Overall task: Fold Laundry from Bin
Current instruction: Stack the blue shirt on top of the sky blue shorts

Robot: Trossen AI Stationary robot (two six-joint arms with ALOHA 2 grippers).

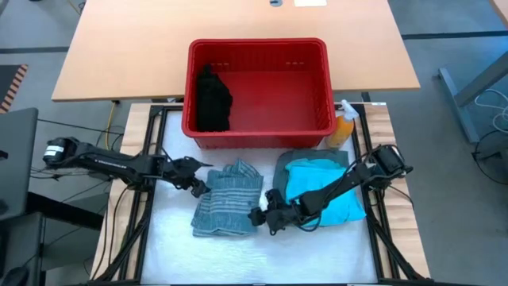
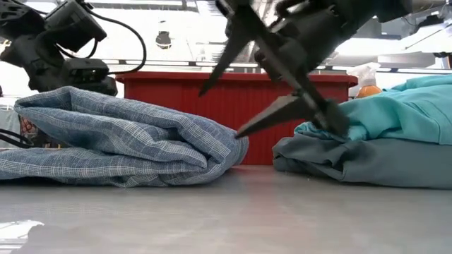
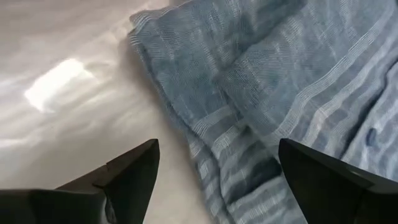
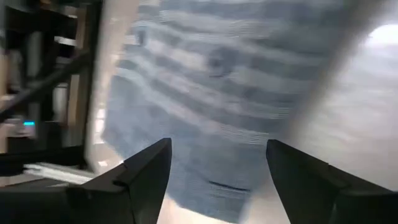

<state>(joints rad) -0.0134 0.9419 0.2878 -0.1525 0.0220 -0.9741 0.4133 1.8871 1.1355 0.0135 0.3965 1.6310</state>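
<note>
Next, my right gripper grabs the striped cloth by its folded edge [image 1: 250,210]. Then I add the cloth to the stack with the teal garment [image 1: 321,191].
The blue-grey striped cloth [image 1: 228,200] lies folded on the table's middle, and its rounded fold shows in the low view [image 2: 127,137]. My left gripper [image 1: 200,187] is open at the cloth's far left edge, with its fingers either side of that edge [image 3: 205,124]. My right gripper [image 1: 260,216] is open at the cloth's right edge [image 2: 236,137]. A teal garment [image 1: 321,191] lies on a grey-green one [image 2: 353,159] at the right. A black garment [image 1: 213,99] lies in the red bin [image 1: 317,127]. My right gripper's lower fingertip [image 2: 244,130] stands at the folded right edge of the striped cloth, coming slanting down from the right. I cannot tell whether it touches the cloth. My left gripper touches nothing.
The red bin stands along the table's far edge. An orange spray bottle [image 1: 343,127] stands by the bin's right near corner. Bare table [image 1: 262,254] lies near the front edge. Black frame rails [image 1: 147,199] run along both sides.
</note>
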